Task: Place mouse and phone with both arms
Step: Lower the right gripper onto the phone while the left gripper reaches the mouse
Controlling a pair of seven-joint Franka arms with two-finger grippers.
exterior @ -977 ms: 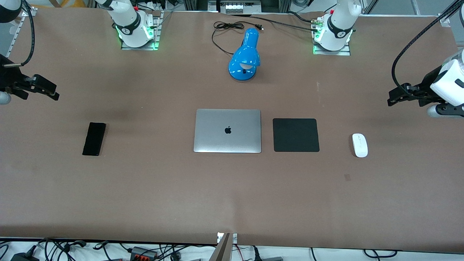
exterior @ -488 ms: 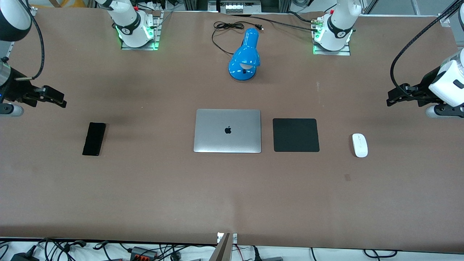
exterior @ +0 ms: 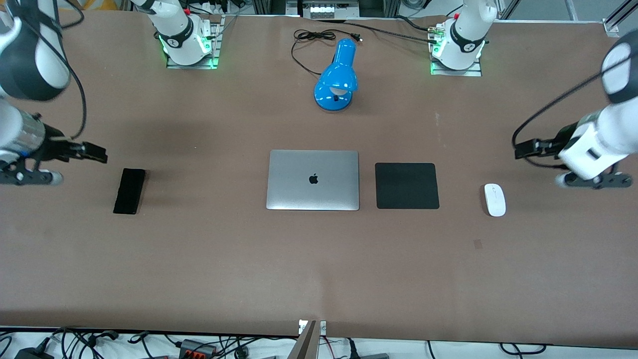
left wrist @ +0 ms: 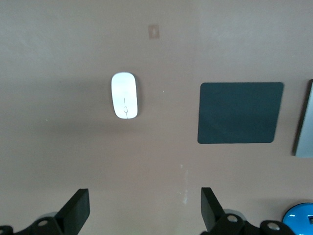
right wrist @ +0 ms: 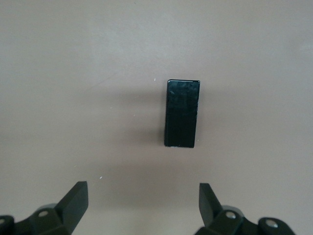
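I should next grab the black phone by its long side edges with my right gripper. Then my right gripper should put the phone (exterior: 129,191) beside the laptop (exterior: 312,180).
The white mouse (exterior: 495,199) lies on the brown table toward the left arm's end, beside the black mouse pad (exterior: 406,185). It also shows in the left wrist view (left wrist: 124,95). My left gripper (exterior: 524,148) is open and empty, in the air over the table close to the mouse. The black phone (exterior: 129,191) lies flat toward the right arm's end, and shows in the right wrist view (right wrist: 182,113). My right gripper (exterior: 95,152) is open and empty, over the table close to the phone.
A closed silver laptop (exterior: 313,180) lies mid-table between the phone and the mouse pad. A blue desk lamp (exterior: 337,77) with its black cord lies farther from the front camera than the laptop. The pad (left wrist: 239,112) and the laptop's edge (left wrist: 304,120) show in the left wrist view.
Both arms have swung inward and down from the table's ends: the left gripper toward the mouse, the right gripper toward the phone. The mouse and phone have not moved.
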